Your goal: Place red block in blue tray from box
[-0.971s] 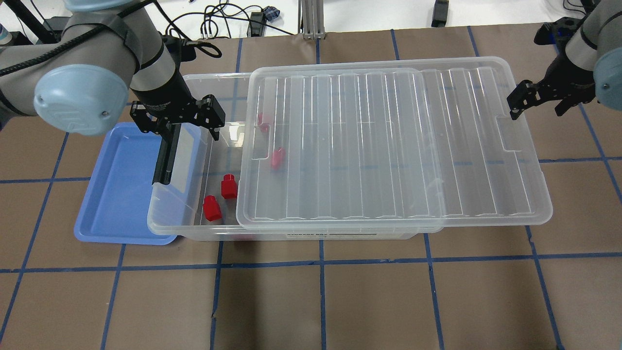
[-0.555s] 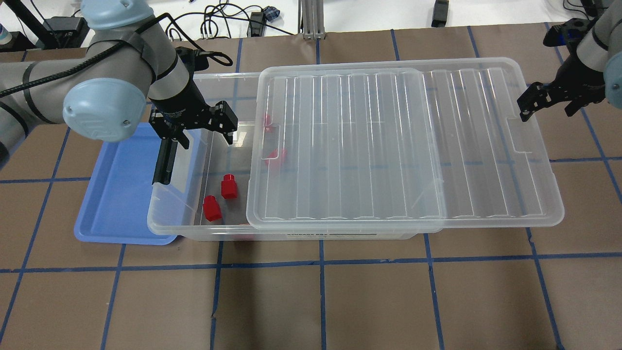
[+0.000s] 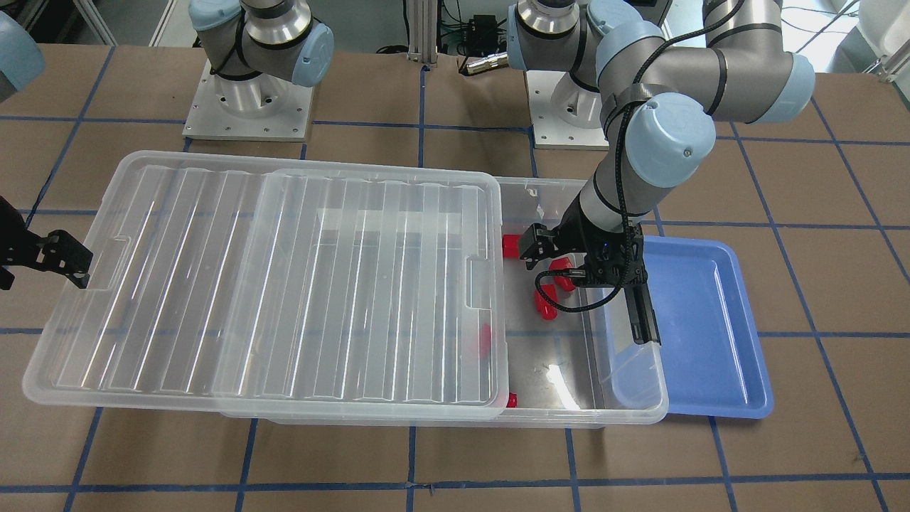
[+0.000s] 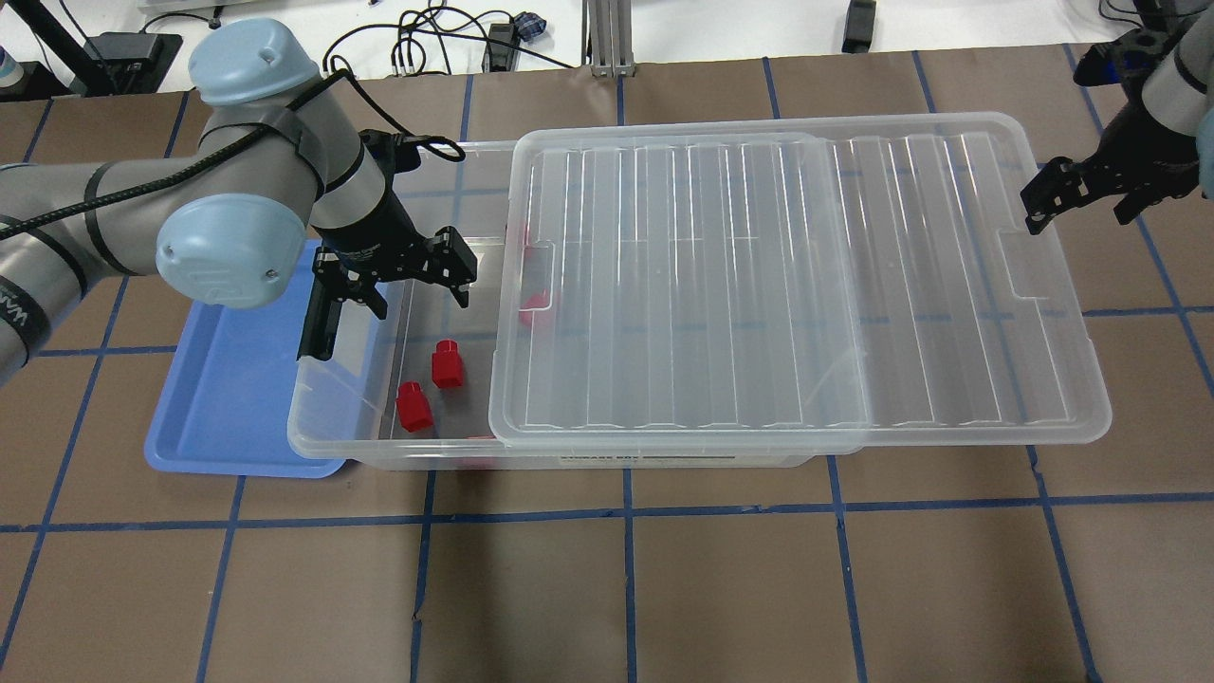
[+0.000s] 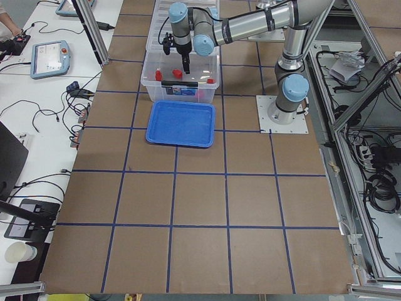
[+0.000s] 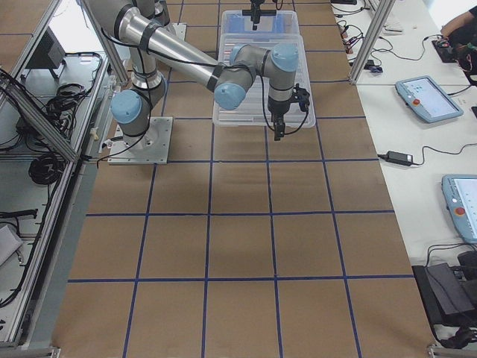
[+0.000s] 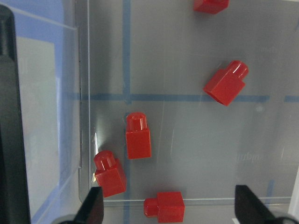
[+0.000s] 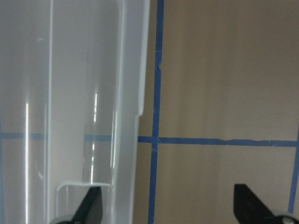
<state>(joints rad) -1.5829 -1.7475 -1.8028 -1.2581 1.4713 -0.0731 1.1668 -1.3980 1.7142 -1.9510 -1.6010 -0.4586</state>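
I will next grab a red block by its square body (image 3: 545, 297) with my left gripper, to place it in the blue tray (image 3: 711, 320).
The box (image 4: 334, 446) is a clear bin whose ribbed lid (image 4: 797, 285) is slid to the right, so its left end is uncovered. Two red blocks (image 4: 447, 364) (image 4: 413, 406) lie in the uncovered end, and others show through the lid (image 4: 536, 305). The left wrist view shows several red blocks (image 7: 138, 142) on the bin floor. My left gripper (image 4: 410, 283) (image 3: 581, 264) (image 7: 170, 207) is open and empty above them. The blue tray (image 4: 228, 398) (image 3: 711, 320) lies against the box's left end, with nothing in it. My right gripper (image 4: 1083, 204) (image 8: 169, 205) is open beside the lid's right edge (image 8: 135, 70).
The box's black clip handle (image 4: 318, 318) stands on the short end by the blue tray, just beside my left gripper. Brown paper with blue tape lines (image 4: 626, 569) covers the table. Cables (image 4: 427, 38) lie beyond the far edge.
My left gripper has moved right, from over the tray's edge to over the box's uncovered end. The lid has slid further right, and my right gripper has moved right with it.
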